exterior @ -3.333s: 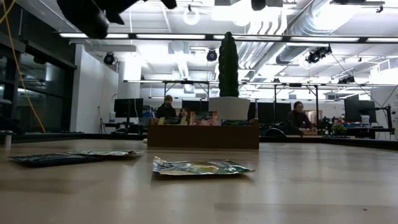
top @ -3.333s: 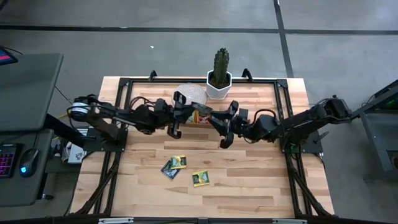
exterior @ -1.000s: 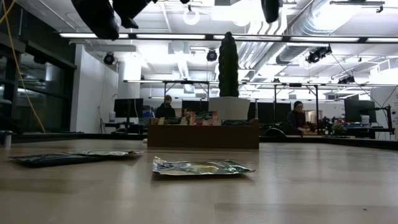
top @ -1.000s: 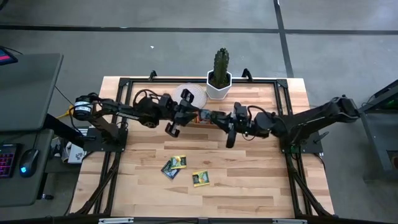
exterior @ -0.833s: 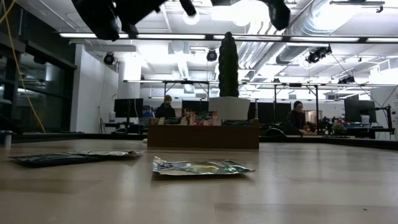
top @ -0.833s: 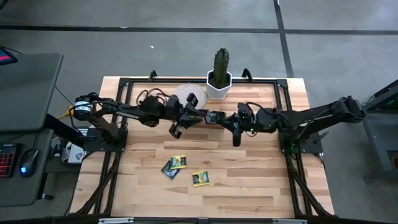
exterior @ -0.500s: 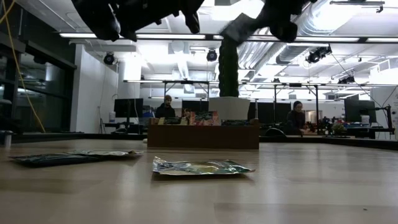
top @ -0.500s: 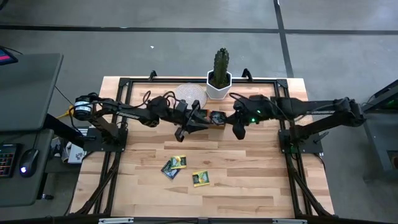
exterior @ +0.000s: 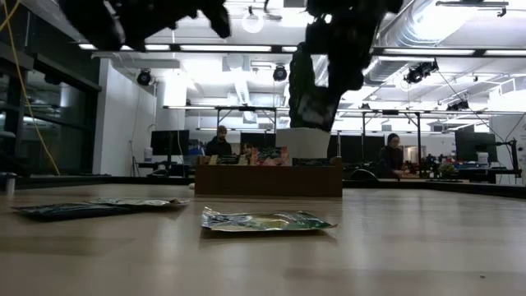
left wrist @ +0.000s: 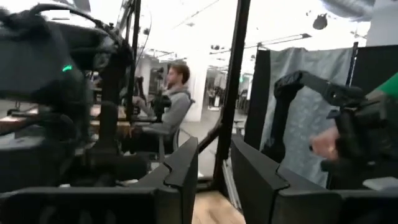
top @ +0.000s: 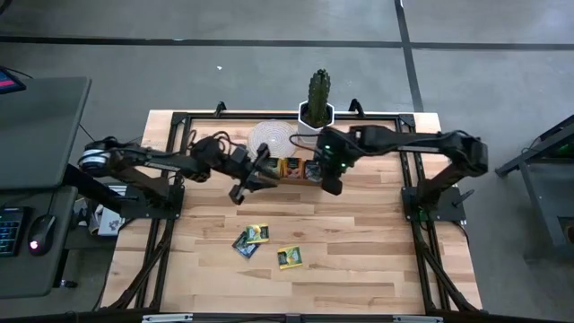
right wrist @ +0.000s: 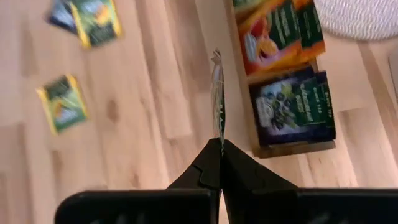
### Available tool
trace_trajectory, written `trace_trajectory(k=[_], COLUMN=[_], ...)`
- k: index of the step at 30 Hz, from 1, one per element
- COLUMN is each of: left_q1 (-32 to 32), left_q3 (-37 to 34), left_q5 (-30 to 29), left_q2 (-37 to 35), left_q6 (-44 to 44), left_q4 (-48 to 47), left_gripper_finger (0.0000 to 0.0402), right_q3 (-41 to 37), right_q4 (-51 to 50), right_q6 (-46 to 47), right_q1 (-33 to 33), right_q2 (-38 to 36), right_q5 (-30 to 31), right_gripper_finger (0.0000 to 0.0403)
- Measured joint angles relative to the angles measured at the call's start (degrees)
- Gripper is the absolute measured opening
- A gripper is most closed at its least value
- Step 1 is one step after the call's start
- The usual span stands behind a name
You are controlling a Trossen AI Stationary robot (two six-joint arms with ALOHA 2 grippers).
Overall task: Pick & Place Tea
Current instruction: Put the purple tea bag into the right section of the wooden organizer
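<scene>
I need to bring the packet about 6 cm across to the tray's end section [right wrist: 289,112] and lower it about 6 cm before my right gripper lets go, because it hangs short of the section and would miss if I opened now.
The brown wooden tray [top: 289,179] stands at the table's far middle, with orange [right wrist: 270,34] and dark blue tea packets [right wrist: 292,109] in it. Three loose tea packets lie flat on the table nearer the front, two overlapping [top: 252,239] and one alone [top: 289,257]. My right gripper [top: 329,182] hangs just in front of the tray's right end, tipped downward, shut on a tea packet [right wrist: 217,99]. My left gripper [top: 240,191] hovers left of the tray, open, with nothing between its fingers [left wrist: 186,165]. My right gripper pinches one edge of the tea packet [right wrist: 217,138] between its two fingertips. The fingers slant downward from above. The packet sticks out past the fingertips, edge-on in the wrist view, and hangs [exterior: 311,105] clear above the table, short of the tray.
A cactus in a white pot [top: 316,112] stands behind the tray, with a white round mat [top: 273,136] to its left. Black frame rails [top: 179,161] run along the table's sides. Bare wood [top: 359,260] lies in front of the loose packets.
My right gripper has tipped from nearly level to pointing down near the tray's right end, sinking with the packet. My left gripper has drawn back a little toward the table's left edge.
</scene>
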Motion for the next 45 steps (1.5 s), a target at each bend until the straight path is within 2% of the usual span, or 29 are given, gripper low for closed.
trace_trajectory(k=[10,15,20,31,39,45], left_q1=[-1.7,-5.4,-8.9,-12.3,-12.2,-12.2], left_q3=[-11.8,-15.0,-17.7,-18.9,-18.9,-18.9], left_q5=[-4.5,-7.5,-13.2,-18.0,-18.2,-18.2], left_q2=[-8.0,-8.6,-8.9,-8.8,-8.8,-8.8], left_q6=[-1.1,0.1,0.5,0.5,0.5,0.5], left_q4=[1.0,1.6,3.5,3.8,3.8,3.8], left_gripper_finger=[0.0095,0.0095,0.0095,0.0095,0.0095,0.0095], right_q3=[6.8,8.0,8.0,8.0,8.0,8.0], right_q4=[-7.3,-7.4,-8.0,-7.8,-6.9,-6.9], right_q6=[-11.1,-14.3,-16.6,-19.9,-19.9,-19.9], right_q1=[-6.0,-8.7,-10.0,-10.3,-10.3,-10.3], right_q2=[8.7,10.6,11.9,15.3,15.3,15.2], right_q5=[0.0,-1.4,-2.2,-3.5,-2.3,-2.3], right_gripper_finger=[0.0,0.0,0.0,0.0,0.0001,0.0038])
